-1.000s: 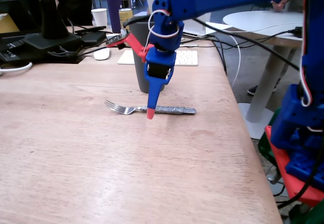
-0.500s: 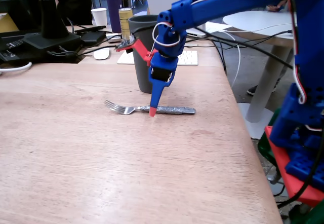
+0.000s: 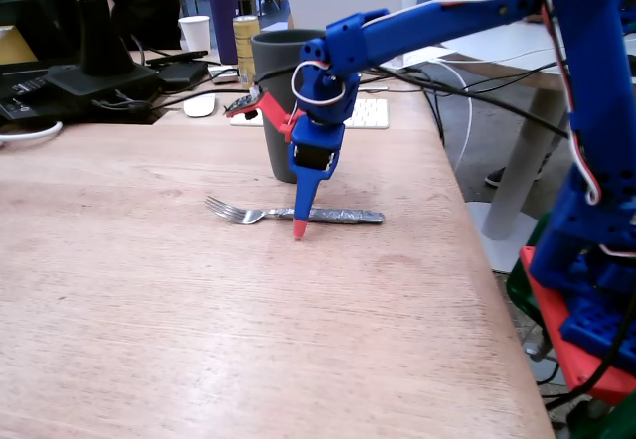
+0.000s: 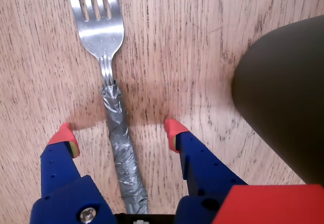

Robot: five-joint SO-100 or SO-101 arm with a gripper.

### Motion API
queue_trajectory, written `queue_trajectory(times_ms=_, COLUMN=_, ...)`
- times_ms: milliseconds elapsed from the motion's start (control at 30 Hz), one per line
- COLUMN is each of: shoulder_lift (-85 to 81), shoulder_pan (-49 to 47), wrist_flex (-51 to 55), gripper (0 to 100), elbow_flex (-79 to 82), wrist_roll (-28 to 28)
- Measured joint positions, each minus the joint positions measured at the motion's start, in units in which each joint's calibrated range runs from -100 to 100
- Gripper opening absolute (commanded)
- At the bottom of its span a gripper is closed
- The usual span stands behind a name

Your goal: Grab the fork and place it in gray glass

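My gripper needs to pick up the fork by its wrapped handle [image 3: 335, 216] next, to stand the fork [image 3: 245, 214] in the gray glass.
The fork [image 3: 245, 214] lies flat on the wooden table, tines to the left in the fixed view, its foil-wrapped handle running right. The gray glass [image 3: 273, 67] stands upright just behind it. My gripper [image 3: 299, 226] points straight down with its tips at the table, over the start of the handle. In the wrist view the gripper [image 4: 120, 133] is open, with one red-tipped finger on each side of the wrapped handle of the fork [image 4: 101, 31], not touching it. The glass [image 4: 283, 97] fills the right edge of that view.
Behind the glass stand a yellow can [image 3: 244, 30], a white paper cup [image 3: 195, 32] and a purple bottle [image 3: 223, 4]. A white keyboard [image 3: 370, 113], a mouse [image 3: 199, 105] and black gear [image 3: 99, 67] lie at the back. The table's edge [image 3: 477, 250] runs along the right.
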Motion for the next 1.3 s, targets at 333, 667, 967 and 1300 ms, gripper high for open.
queue_trajectory(times_ms=333, shoulder_lift=-0.1, shoulder_pan=-0.2, wrist_flex=0.6, gripper=0, elbow_flex=-0.6, wrist_roll=0.0)
queue_trajectory(times_ms=667, shoulder_lift=-0.1, shoulder_pan=-0.2, wrist_flex=0.5, gripper=0, elbow_flex=-0.6, wrist_roll=0.0)
queue_trajectory(times_ms=967, shoulder_lift=-1.0, shoulder_pan=-0.2, wrist_flex=-0.2, gripper=0, elbow_flex=0.8, wrist_roll=0.0)
queue_trajectory(times_ms=1300, shoulder_lift=-52.1, shoulder_pan=-2.3, wrist_flex=17.3, gripper=0, elbow_flex=16.7, wrist_roll=-0.3)
